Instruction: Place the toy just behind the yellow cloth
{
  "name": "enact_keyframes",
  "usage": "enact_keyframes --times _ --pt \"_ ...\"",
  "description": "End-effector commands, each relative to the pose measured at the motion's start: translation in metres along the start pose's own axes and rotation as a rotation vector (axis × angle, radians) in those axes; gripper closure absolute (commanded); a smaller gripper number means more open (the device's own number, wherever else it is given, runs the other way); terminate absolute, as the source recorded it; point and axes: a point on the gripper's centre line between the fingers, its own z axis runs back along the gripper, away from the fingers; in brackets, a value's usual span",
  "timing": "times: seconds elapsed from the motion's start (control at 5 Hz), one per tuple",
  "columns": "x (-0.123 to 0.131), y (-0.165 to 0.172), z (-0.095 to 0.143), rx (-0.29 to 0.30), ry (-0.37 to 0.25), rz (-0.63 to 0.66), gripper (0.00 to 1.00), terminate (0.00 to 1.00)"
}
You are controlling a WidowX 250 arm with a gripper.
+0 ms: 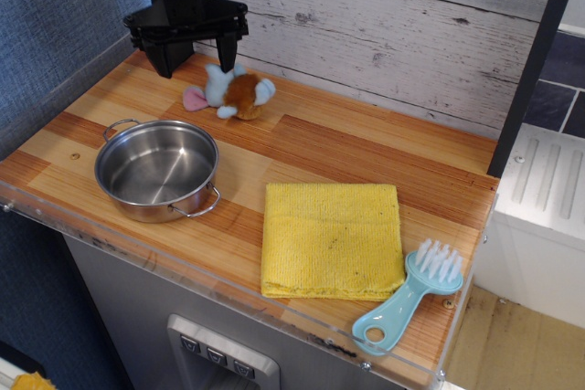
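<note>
My gripper takes hold of the toy by its pale blue part [218,85] next, to place it just behind the yellow cloth [331,239].
The toy [236,92], a small plush animal with a brown body, pale blue limbs and a pink ear, lies at the back left of the wooden counter, near the wall. The yellow cloth [331,239] lies folded flat at the front, right of centre. My black gripper [196,55] hangs open at the back left, just above and slightly left of the toy, apart from it. Its left finger [165,59] reaches lower than the right one [227,48]. It holds nothing.
A steel pot [158,171] stands at the front left. A light blue brush [409,297] lies at the front right corner beside the cloth. A plank wall [384,25] runs along the back and a dark post [530,61] stands at the right.
</note>
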Motion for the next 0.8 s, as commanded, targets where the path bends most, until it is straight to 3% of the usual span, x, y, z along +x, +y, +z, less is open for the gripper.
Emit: enact_keyframes --times 0.0,0.2,0.6 --pt "0.0122 -0.015 0.0001 -0.002 -0.032 -0.038 0.0 0.0" --pt "0.0121 -0.0181 -0.0057 -0.003 -0.032 -0.053 1.0 0.0" --pt "0.0101 -0.0093 -0.006 0.006 -0.022 -0.023 1.0 0.0"
